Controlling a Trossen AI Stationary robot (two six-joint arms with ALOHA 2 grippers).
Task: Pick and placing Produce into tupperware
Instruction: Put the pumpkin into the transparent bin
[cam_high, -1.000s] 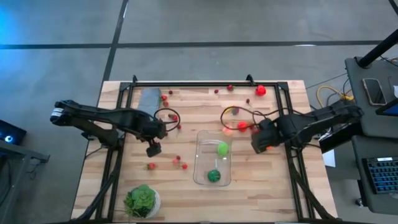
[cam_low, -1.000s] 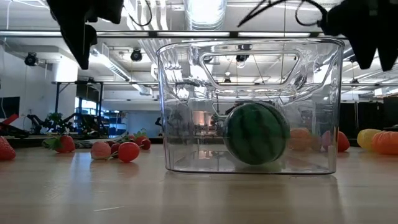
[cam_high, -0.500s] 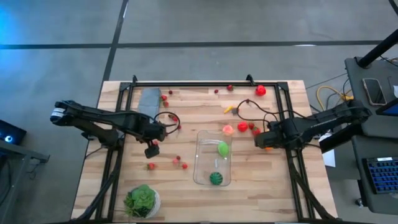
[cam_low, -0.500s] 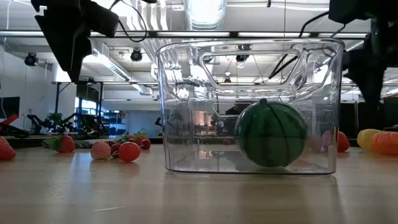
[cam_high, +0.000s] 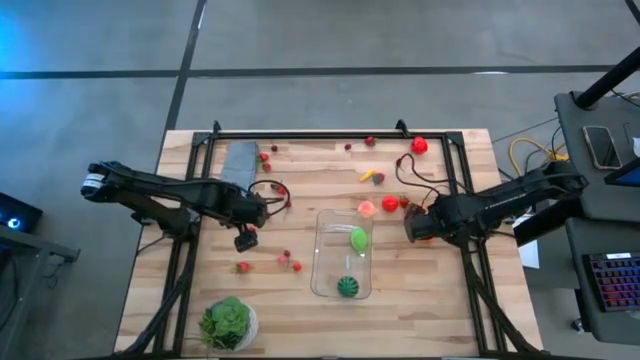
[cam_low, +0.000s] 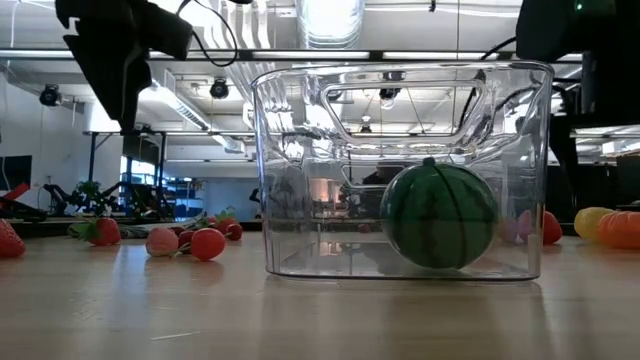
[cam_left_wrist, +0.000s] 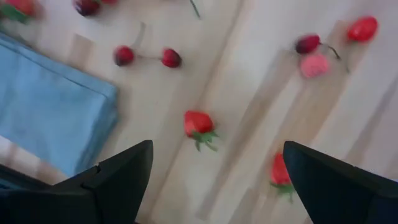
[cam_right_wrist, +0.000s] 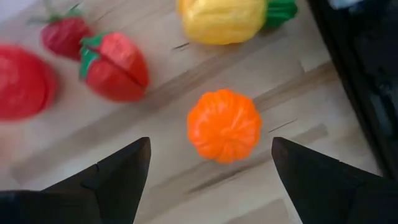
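Observation:
Bare wood shows between my right gripper's fingers and the orange pumpkin (cam_right_wrist: 224, 126) below in the right wrist view. It is too early to close, so the gripper lowers first, then closes.
The clear tupperware (cam_high: 342, 255) stands on the table's near middle. It holds the striped green ball (cam_low: 438, 216) at its near end and a light green piece (cam_high: 358, 238). My right gripper (cam_right_wrist: 210, 146) is open and hovers right of the tupperware (cam_high: 412, 228). Its fingers are still above an orange piece (cam_right_wrist: 224, 126) lying on the wood and do not touch it. A yellow piece (cam_right_wrist: 221, 18) and a strawberry (cam_right_wrist: 115, 59) lie just beyond. My left gripper (cam_left_wrist: 217, 146) is open, left of the tupperware (cam_high: 247, 240), above a strawberry (cam_left_wrist: 198, 124).
Red berries and strawberries (cam_high: 290, 262) are scattered left of the tupperware. A grey-blue cloth (cam_high: 240, 160) lies at the far left. A potted plant (cam_high: 228, 322) stands at the near left corner. Red and pink pieces (cam_high: 389, 204) lie between the container and the far edge.
My right gripper has come down toward the table beside the tupperware's right side, over the orange piece. The striped green ball has rolled inside the tupperware toward its near end and come to rest.

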